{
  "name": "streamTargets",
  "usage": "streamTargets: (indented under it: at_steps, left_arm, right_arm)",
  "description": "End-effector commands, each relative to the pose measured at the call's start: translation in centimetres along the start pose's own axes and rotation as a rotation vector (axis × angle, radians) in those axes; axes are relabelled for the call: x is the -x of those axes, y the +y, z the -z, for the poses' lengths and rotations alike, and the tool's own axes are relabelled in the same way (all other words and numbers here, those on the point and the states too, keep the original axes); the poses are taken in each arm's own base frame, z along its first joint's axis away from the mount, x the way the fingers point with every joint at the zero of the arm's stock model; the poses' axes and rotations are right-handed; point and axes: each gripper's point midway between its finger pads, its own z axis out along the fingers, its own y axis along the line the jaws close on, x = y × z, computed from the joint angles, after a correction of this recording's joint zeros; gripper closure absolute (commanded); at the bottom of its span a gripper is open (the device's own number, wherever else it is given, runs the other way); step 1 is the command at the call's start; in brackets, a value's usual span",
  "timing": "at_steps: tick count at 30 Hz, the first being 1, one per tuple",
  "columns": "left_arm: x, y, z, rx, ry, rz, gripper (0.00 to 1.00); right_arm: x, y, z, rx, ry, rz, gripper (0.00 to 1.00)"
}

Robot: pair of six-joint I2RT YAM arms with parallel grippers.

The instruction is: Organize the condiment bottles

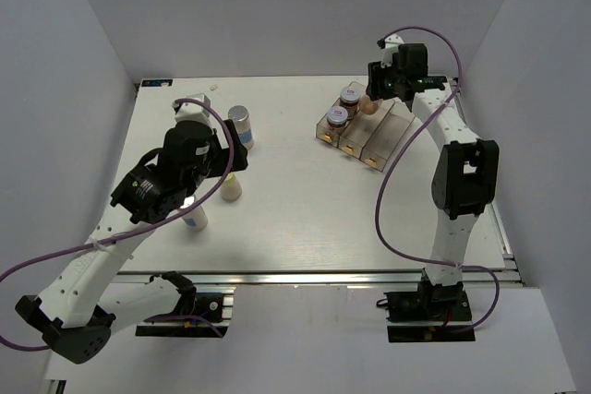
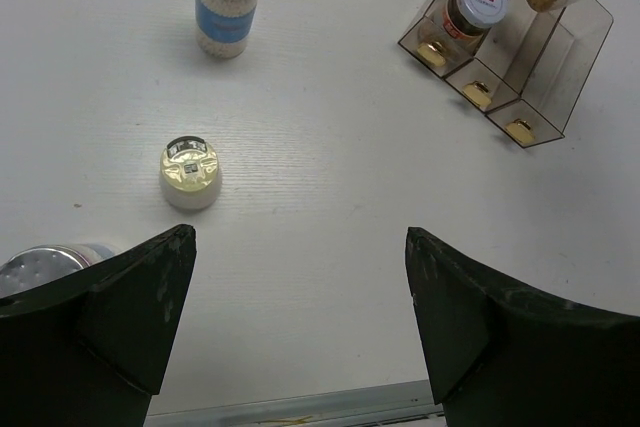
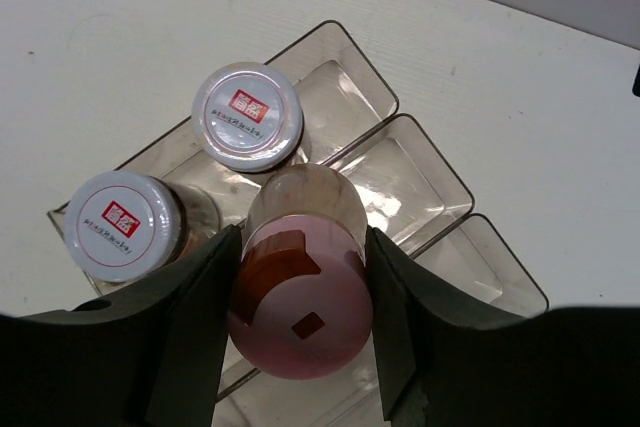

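My right gripper needs to lower the tilted bottle about 8 cm and move it about 2 cm outward before releasing it: its base is above the divider beside the dark brown bottles, so opening now would bring it down short.
My right gripper [image 3: 301, 277] is shut on the tan pink-lidded bottle [image 3: 303, 312] and holds it tilted over the middle slot of the clear brownish tray [image 3: 402, 179]; in the top view the gripper [image 1: 380, 94] and bottle [image 1: 369, 106] are at the tray's far end. Two dark brown bottles [image 3: 247, 115] [image 3: 122, 225] stand in the tray's left slot. My left gripper [image 2: 300, 317] is open and empty above the table. A pale yellow bottle [image 2: 189, 173] stands just ahead of it, a silver-lidded bottle [image 2: 230, 2] farther off, and a second silver-lidded one [image 2: 50, 267] beside the left finger.
The tray [image 1: 388, 131] sits at the back right of the white table; its right slot holds nothing. The left arm's body [image 1: 180, 168] hangs over the bottles at the left. A metal rail [image 2: 300, 409] runs along the near table edge.
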Motion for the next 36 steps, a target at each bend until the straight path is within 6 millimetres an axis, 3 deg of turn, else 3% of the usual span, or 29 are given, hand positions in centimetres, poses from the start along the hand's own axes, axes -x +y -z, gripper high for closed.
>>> streamTargets:
  at_steps: [1, 8, 14, 17, 18, 20, 23, 26, 30, 31, 33, 34, 35, 36]
  left_arm:
    - [-0.1, 0.4, 0.2, 0.018, -0.006, 0.016, 0.05]
    - [-1.0, 0.6, -0.9, 0.044, 0.032, -0.017, 0.04]
    - [-1.8, 0.9, -1.7, 0.073, 0.066, -0.051, 0.02]
    - [-2.3, 1.1, -2.2, 0.088, 0.085, -0.069, 0.02]
    - [-2.5, 1.2, -2.3, 0.094, 0.09, -0.077, 0.02]
    - [-3.0, 1.3, -2.9, 0.105, 0.106, -0.093, 0.02]
    - [-3.5, 1.3, -3.7, 0.115, 0.125, -0.113, 0.02]
    - [-4.2, 1.1, -4.9, 0.123, 0.149, -0.144, 0.02]
    - [-5.2, 1.5, -6.6, 0.163, 0.189, -0.194, 0.02]
    - [-5.4, 1.7, -6.7, 0.174, 0.196, -0.2, 0.02]
    - [-5.7, 2.1, -7.1, 0.2, 0.204, -0.212, 0.02]
    - [-6.3, 2.3, -7.4, 0.218, 0.227, -0.222, 0.02]
    - [-6.6, 2.5, -7.6, 0.229, 0.237, -0.228, 0.02]
    - [-7.0, 2.8, -8.1, 0.251, 0.25, -0.236, 0.02]
  right_arm:
    - [3.8, -1.7, 0.4, -0.067, -0.101, 0.065, 1.0]
    - [0.4, -2.7, -2.1, -0.09, -0.016, 0.1, 1.0]
    - [-1.2, -3.1, -4.0, -0.089, 0.014, 0.118, 1.0]
    - [-1.6, -3.3, -4.7, -0.087, 0.022, 0.129, 0.76]
    - [-1.8, -3.3, -4.8, -0.088, 0.026, 0.13, 0.52]
    - [-2.0, -3.3, -4.9, -0.087, 0.03, 0.131, 0.32]
    - [-1.4, -3.3, -4.4, -0.089, 0.022, 0.13, 0.15]
    - [0.0, -3.4, -3.3, -0.086, 0.002, 0.117, 0.11]
    - [2.2, -3.6, -0.3, -0.062, -0.041, 0.062, 0.13]
    - [3.7, -3.5, 1.5, -0.056, -0.076, 0.052, 0.14]
    - [3.1, -3.1, 3.1, 0.019, -0.076, 0.041, 0.19]
    - [4.3, -2.4, 5.3, 0.054, -0.116, 0.061, 0.23]
    - [2.7, -1.7, 6.0, 0.149, -0.104, 0.041, 0.41]
    - [3.9, -1.1, 8.1, 0.18, -0.157, 0.055, 0.57]
